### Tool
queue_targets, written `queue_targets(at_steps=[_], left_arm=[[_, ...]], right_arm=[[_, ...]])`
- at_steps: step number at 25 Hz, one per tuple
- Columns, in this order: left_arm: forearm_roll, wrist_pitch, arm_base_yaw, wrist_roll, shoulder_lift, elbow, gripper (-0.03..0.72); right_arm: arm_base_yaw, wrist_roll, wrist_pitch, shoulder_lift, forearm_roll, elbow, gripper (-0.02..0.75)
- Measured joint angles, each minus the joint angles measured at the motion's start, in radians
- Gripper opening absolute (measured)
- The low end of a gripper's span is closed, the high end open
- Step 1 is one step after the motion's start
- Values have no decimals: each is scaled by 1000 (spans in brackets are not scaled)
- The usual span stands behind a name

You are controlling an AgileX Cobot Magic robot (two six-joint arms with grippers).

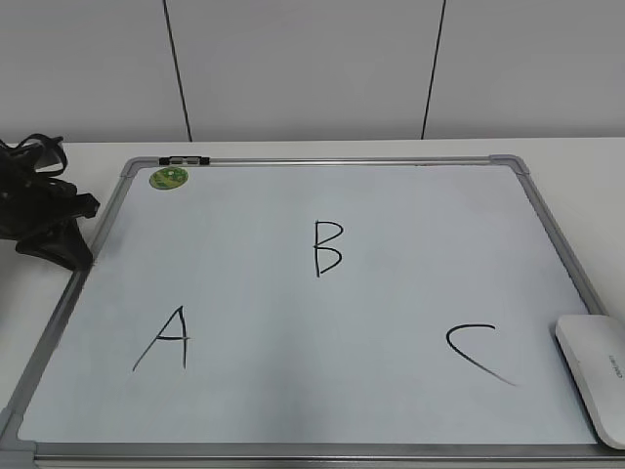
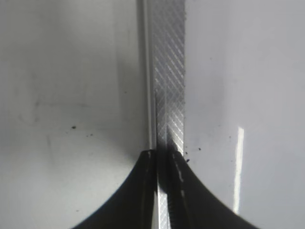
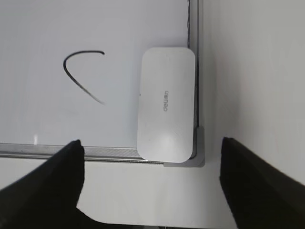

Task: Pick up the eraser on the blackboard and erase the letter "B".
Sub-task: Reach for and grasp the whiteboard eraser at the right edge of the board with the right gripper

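Next, my right gripper grabs the white eraser (image 1: 594,371) by its long sides to wipe away the letter "B".
The board (image 1: 410,293) is a white dry-erase board with a grey frame, lying flat on the table. The black letter "B" (image 1: 327,247) is drawn near its middle, with "A" (image 1: 164,340) at the lower left and "C" (image 1: 477,352) at the lower right. The white eraser (image 1: 594,371) lies on the board's lower right corner; it also shows in the right wrist view (image 3: 167,102). My right gripper (image 3: 151,157) is open, hovering above the table just off the board's corner, out of the exterior view. My left gripper (image 2: 164,155) is shut and empty over the board's left frame (image 2: 169,71); it shows in the exterior view (image 1: 49,220).
A small round green magnet (image 1: 168,178) sits at the board's top left corner. A black marker clip (image 1: 184,160) sits on the top frame. White table (image 3: 252,71) surrounds the board, with a wall behind.
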Motion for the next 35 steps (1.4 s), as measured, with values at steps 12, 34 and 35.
queue_targets(at_steps=[12,34,35], left_arm=[[-2,2,0,0,0,0,31],[-2,2,0,0,0,0,30],[-2,2,0,0,0,0,30]], right_arm=[[0,-40,-137,421,3,-4,664],[0,-66,-302,665,28,-8,587],[0,-67,-304,667,30,-8,573]])
